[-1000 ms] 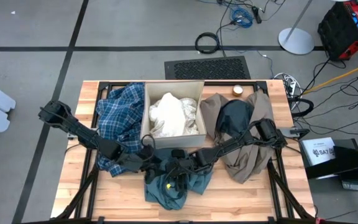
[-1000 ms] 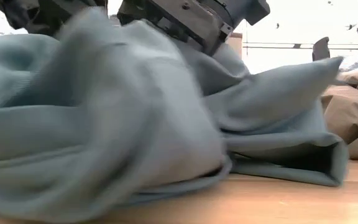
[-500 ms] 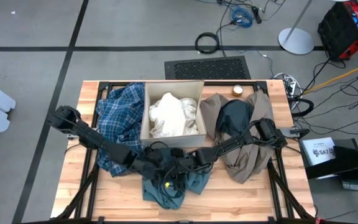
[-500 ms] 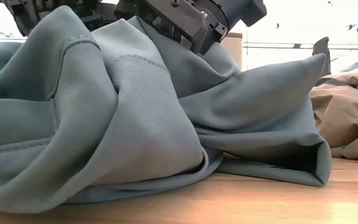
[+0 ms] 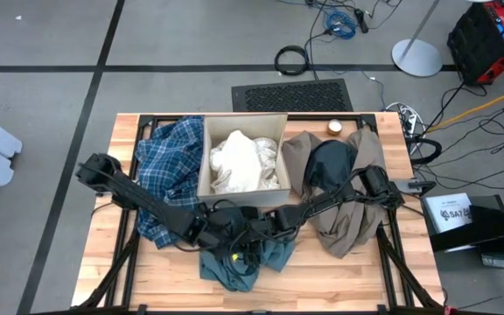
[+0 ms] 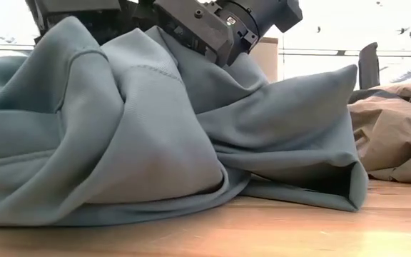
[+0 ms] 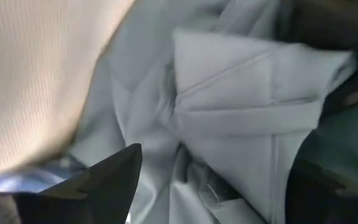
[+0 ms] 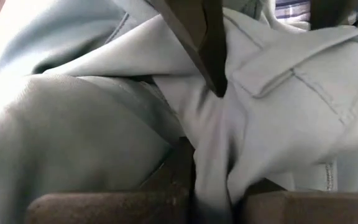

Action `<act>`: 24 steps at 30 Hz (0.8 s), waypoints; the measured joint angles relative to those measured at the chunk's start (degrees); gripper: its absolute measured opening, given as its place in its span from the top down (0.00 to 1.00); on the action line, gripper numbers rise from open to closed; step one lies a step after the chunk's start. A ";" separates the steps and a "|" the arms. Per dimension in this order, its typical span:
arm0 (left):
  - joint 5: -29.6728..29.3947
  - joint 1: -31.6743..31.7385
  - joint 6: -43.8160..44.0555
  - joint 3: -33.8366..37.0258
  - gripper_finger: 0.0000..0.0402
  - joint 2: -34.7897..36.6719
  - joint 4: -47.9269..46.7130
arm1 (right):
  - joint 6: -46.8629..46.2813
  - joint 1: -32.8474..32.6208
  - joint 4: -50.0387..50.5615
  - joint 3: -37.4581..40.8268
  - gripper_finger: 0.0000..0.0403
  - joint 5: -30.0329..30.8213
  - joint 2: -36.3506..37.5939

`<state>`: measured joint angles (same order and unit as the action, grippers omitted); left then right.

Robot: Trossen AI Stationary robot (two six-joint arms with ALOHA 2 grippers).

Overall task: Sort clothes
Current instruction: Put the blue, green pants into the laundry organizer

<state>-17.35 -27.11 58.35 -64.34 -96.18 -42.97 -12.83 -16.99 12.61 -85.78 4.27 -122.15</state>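
Observation:
I should next grab the teal-green piece by its seamed fold (image 7: 247, 124) with my left gripper, to sort the piece into the box.
The teal-green piece (image 5: 243, 261) lies bunched on the table's near middle and fills the low view (image 6: 155, 128). My left gripper (image 5: 220, 229) is down in its far left folds, open, with a ridge of folded cloth (image 7: 229, 112) between its two fingers. My right gripper (image 5: 254, 234) is beside it on the right, shut on the teal-green piece (image 8: 278, 93). The plaid shirt (image 5: 169, 171) lies at the left, partly under my left arm. White pieces (image 5: 243, 162) lie in the box. The taupe-brown piece (image 5: 357, 219) and the dark piece (image 5: 326, 166) lie at the right. My left gripper stands in the teal-green piece from above, slanting in from the table's left, one finger (image 7: 110, 180) on each side of a seamed fold. Whether the fingers press on the fold I cannot tell. My right gripper pinches a bunched fold of the teal-green piece (image 8: 213, 168) between its two fingers, several layers together. It comes slanting down from the table's right. The rest of the piece lies slack on the table.
The tan cardboard box (image 5: 206, 166) stands at the far middle, just behind both grippers. A small round thing (image 5: 334, 127) lies at the far edge. Bare wood (image 5: 121, 280) shows along the near edge on both sides of the teal-green piece.
My left arm has moved toward the table's right, bringing its gripper close beside my right gripper on the teal-green piece. The piece has shifted only a little, while it stays on the table.

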 joint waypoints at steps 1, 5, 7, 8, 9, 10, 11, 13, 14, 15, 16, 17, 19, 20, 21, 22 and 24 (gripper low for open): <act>0.56 0.00 1.44 0.00 0.22 -0.33 -0.36 | 0.01 0.02 0.07 0.00 0.96 -0.22 0.00; 1.28 -0.38 7.98 -0.04 0.22 -2.27 -1.17 | 0.03 0.24 0.34 0.00 0.96 -1.22 0.00; 1.83 -0.45 10.41 -0.07 0.22 -3.47 -1.20 | 0.03 0.23 0.43 0.00 0.96 -1.25 0.00; 2.23 -0.55 11.64 -0.09 0.22 -4.05 -1.45 | 0.02 0.24 0.45 0.00 0.96 -1.28 0.00; 2.40 -0.73 12.67 -0.14 0.22 -4.66 -1.54 | -0.15 0.24 0.48 0.00 0.96 -1.31 0.00; 2.52 -0.83 13.80 -0.13 0.22 -5.22 -1.57 | -0.57 0.22 0.51 0.00 0.96 -1.29 0.00; 2.61 -1.07 15.04 -0.13 0.22 -5.77 -1.69 | -1.21 0.22 0.56 0.00 0.96 -1.30 0.00; 2.67 -1.48 16.90 -0.13 0.22 -6.76 -1.42 | -1.95 0.22 0.65 0.00 0.96 -1.31 0.00; 2.65 -1.72 17.76 -0.11 0.22 -7.35 -1.26 | -2.06 0.21 0.69 0.00 0.96 -1.34 0.00; 2.65 -1.96 18.30 -0.11 0.22 -7.92 -0.76 | -2.11 0.17 0.72 0.00 0.96 -1.38 0.00; 2.78 -2.22 18.83 -0.01 0.22 -8.54 0.05 | -2.11 0.11 0.90 0.00 0.96 -1.42 0.00; 3.01 -2.38 18.96 0.00 0.22 -9.26 1.08 | -2.11 0.09 1.10 0.00 0.96 -1.57 0.00; 3.41 -2.57 18.91 0.00 0.22 -10.86 3.70 | -2.21 0.02 2.00 0.00 0.96 -1.99 0.00; 3.60 -2.63 18.69 0.02 0.22 -11.75 4.92 | -2.37 0.00 2.29 0.00 0.96 -2.13 0.00; 3.81 -2.64 17.74 0.04 0.22 -12.59 6.32 | -2.40 0.00 2.70 0.02 0.96 -2.29 0.00; 3.84 -2.65 16.51 0.04 0.22 -13.44 7.97 | -2.44 -0.03 3.29 0.02 0.96 -2.55 0.00; 3.80 -2.67 14.43 0.00 0.22 -14.85 10.81 | -2.85 -0.22 4.19 0.02 0.96 -2.76 0.09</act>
<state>-13.55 -29.78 72.78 -64.33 -111.03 -32.16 -15.68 -17.21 16.80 -85.76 1.52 -122.06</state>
